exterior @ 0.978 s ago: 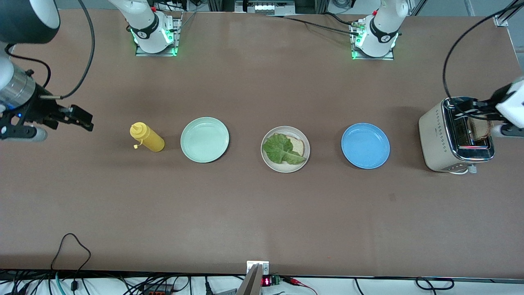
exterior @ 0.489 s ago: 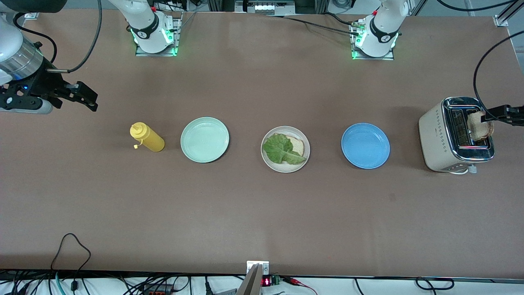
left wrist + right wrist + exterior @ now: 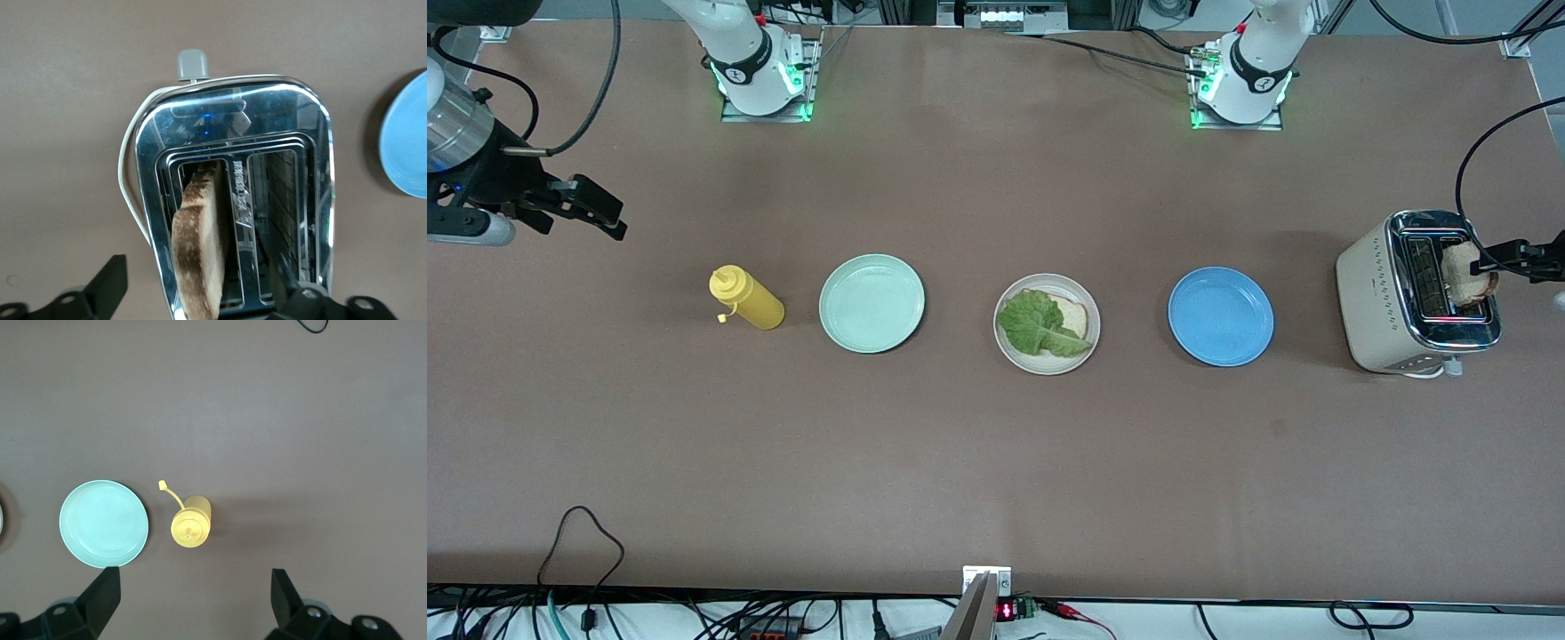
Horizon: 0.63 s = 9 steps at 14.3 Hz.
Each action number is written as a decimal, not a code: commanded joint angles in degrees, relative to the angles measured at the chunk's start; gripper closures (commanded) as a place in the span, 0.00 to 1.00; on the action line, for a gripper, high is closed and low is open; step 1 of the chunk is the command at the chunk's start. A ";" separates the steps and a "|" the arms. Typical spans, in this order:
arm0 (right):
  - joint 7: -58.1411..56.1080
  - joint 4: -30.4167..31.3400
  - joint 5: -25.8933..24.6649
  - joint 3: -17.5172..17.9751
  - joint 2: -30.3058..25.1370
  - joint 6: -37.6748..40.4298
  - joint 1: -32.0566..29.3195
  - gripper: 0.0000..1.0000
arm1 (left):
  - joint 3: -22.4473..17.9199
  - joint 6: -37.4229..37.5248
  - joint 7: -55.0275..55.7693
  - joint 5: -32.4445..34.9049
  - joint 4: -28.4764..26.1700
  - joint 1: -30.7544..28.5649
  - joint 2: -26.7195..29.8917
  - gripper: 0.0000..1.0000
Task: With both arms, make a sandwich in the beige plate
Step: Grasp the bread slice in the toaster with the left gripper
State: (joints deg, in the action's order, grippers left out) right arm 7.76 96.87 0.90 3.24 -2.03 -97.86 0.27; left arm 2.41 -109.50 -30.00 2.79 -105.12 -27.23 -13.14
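My left gripper grabs the bread by its exposed upper crust (image 3: pixel 1469 276) (image 3: pixel 199 273) next, since the toaster's slot closes around the lower part of the slice.
The beige plate (image 3: pixel 1047 360) sits mid-table with a tan bread slice (image 3: pixel 1078 315) on it, and a ruffled green lettuce leaf (image 3: pixel 1039 324) lies over that slice. A second, toasted bread slice (image 3: pixel 1467 272) (image 3: pixel 199 250) stands upright in one slot of the toaster (image 3: pixel 1383 298) (image 3: pixel 200 120). My left gripper (image 3: pixel 1487 260) (image 3: pixel 197 267) is open astride that slice. One finger is outside the toaster and the other is over the empty slot; neither touches the bread. My right gripper (image 3: pixel 615 222) (image 3: pixel 195 577) hangs open and empty above bare table beside the yellow bottle.
A yellow squeeze bottle (image 3: pixel 747 299) (image 3: pixel 191 521) stands toward the right arm's end. A mint-green plate (image 3: pixel 871 303) (image 3: pixel 103 523) sits between it and the beige plate. A blue plate (image 3: pixel 1220 316) (image 3: pixel 405 140) lies between the beige plate and the toaster. Cables run along the table's front edge.
My left gripper has drawn back over the toaster so its fingers now straddle the toasted slice. My right gripper has moved away from the yellow bottle, toward the robots' bases.
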 commanded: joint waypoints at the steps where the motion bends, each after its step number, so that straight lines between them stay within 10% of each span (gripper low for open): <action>1: -1.43 2.01 1.03 -1.04 -3.67 1.09 1.05 0.00 | 0.66 -3.18 -1.12 1.17 -4.30 -1.50 1.54 0.25; 4: -1.60 3.67 1.03 -1.39 -5.78 1.36 1.13 0.00 | 0.66 -2.40 -2.26 1.17 -4.48 -1.51 1.45 0.75; 9: -2.48 3.68 0.95 -1.83 -5.79 1.36 2.01 0.00 | 0.75 2.79 -2.17 1.08 -3.87 -2.12 1.62 0.99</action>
State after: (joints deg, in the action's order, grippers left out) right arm 6.54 99.41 1.08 2.51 -6.81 -96.38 0.93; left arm 2.43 -108.54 -31.03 2.79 -108.52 -28.49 -13.08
